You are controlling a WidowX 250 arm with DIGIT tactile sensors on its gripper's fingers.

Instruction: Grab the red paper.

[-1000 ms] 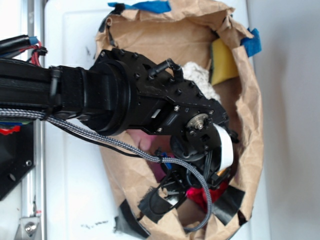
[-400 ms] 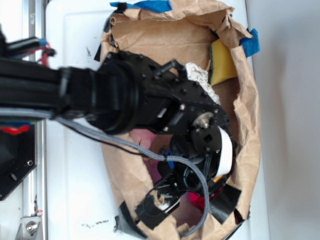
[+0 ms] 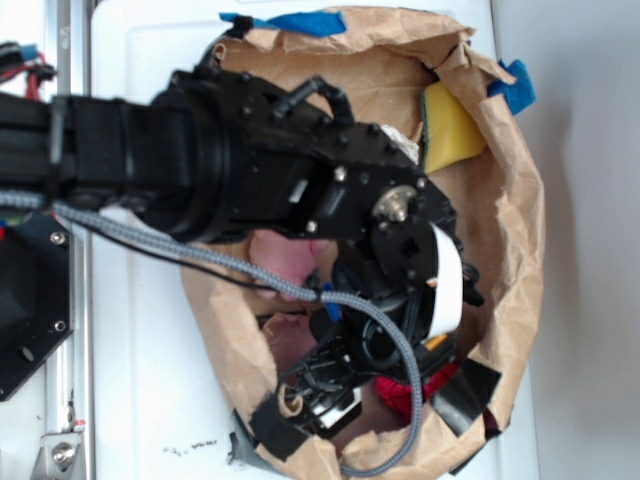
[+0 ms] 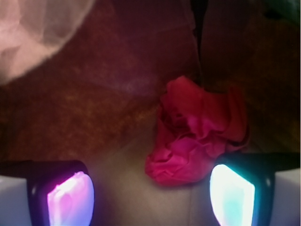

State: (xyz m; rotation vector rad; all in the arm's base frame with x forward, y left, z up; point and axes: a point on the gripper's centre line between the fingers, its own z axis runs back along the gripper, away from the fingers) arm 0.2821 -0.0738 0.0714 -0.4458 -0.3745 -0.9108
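The robot's fingers are short of the red paper [image 3: 405,392] and would miss it if the gripper closed now. The robot should first lower its gripper about 4 cm toward the paper, then close on it.
The red paper [image 4: 197,132] is a crumpled bright red wad lying on the brown floor of the paper bag, just ahead of my gripper [image 4: 150,195] and close to its right finger. The jaws stand wide apart with nothing between them; the glowing pads [image 4: 70,197] frame an empty gap. In the exterior view the black arm [image 3: 250,170] reaches down into the bag and covers most of it; only a sliver of the red paper [image 3: 405,392] shows below the gripper [image 3: 345,385].
The torn brown paper bag [image 3: 510,230] lies on a white surface, held with blue and black tape. Inside are a yellow thing [image 3: 450,130], an off-white paper wad [image 3: 405,140] and a pink plush [image 3: 285,260]. A pale soft shape [image 4: 33,33] fills the wrist view's top left.
The arm has swung up and left in the exterior view and dropped deeper into the bag. The bag has spread wider to the right. More of the pink plush shows under the arm.
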